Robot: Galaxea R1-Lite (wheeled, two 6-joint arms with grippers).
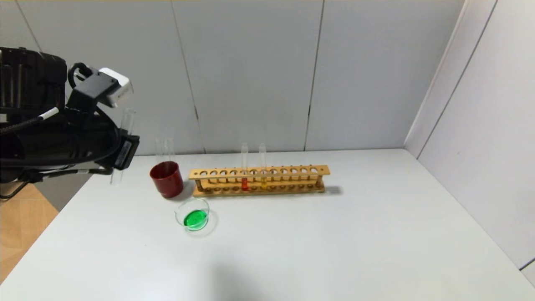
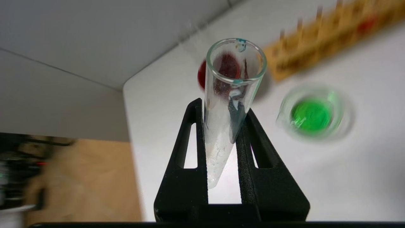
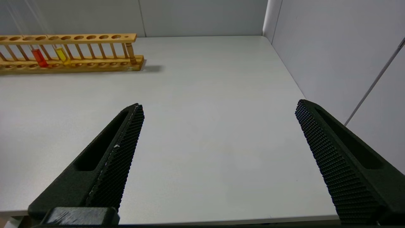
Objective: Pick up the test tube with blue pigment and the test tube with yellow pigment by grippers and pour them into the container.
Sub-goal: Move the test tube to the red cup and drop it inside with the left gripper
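The clear test tube is high, away from the red cup (image 1: pixel 166 179), and would miss; I will move it toward the cup before my left gripper releases it.
My left gripper (image 1: pixel 122 154) is raised at the table's left edge, left of the red cup. It is shut on a clear test tube (image 1: pixel 126 121) that is empty, with teal traces at its rim; in the left wrist view the tube (image 2: pixel 221 133) sits between the gripper's (image 2: pixel 223 107) jaws. The container (image 1: pixel 178 214), a small glass dish, holds bright green liquid in front of the cup; it also shows in the left wrist view (image 2: pixel 284 109). A tube with yellow liquid is in view. My right gripper (image 3: pixel 219 104) is open and empty over bare table, out of the head view.
A dark red cup (image 1: pixel 166 179) holds empty clear tubes (image 1: pixel 165 148). A wooden rack (image 1: pixel 292 171) behind the dish holds a red-liquid tube (image 1: pixel 244 177) and a yellow tube (image 1: pixel 263 177). The table's left edge drops to a wooden floor (image 1: pixel 21 217). Walls stand behind and to the right.
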